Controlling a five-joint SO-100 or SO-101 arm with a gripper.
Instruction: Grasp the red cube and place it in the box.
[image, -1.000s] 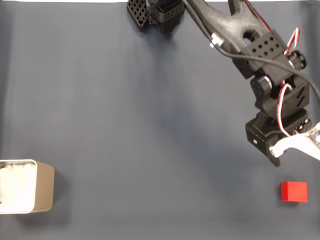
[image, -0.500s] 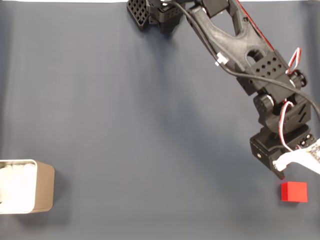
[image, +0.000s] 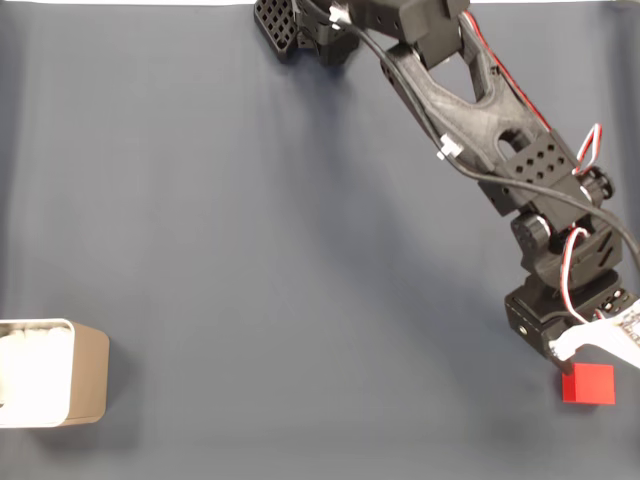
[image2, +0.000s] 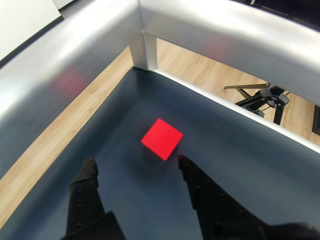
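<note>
My gripper will take hold of the red cube (image: 587, 383) by its opposite flat sides next. It can then move the red cube into the box.
The red cube (image: 587, 383) lies on the dark blue mat near the right edge of the fixed view, just below the arm's wrist. In the wrist view the red cube (image2: 161, 138) sits ahead of and between the two black fingers, touching neither. My gripper (image2: 135, 162) is open with nothing in it. In the fixed view the gripper (image: 565, 358) hangs close above the cube's upper left corner. The box (image: 88, 375), beige with a white inside, stands at the far left edge of the fixed view.
The arm's base (image: 310, 25) is at the top centre of the fixed view. The mat's corner, a metal rail (image2: 145, 45) and wooden floor lie just beyond the cube in the wrist view. A black tripod (image2: 265, 97) stands on the floor.
The arm has stretched down and to the right, bringing the gripper closer to the red cube. Cube and box have not moved.
</note>
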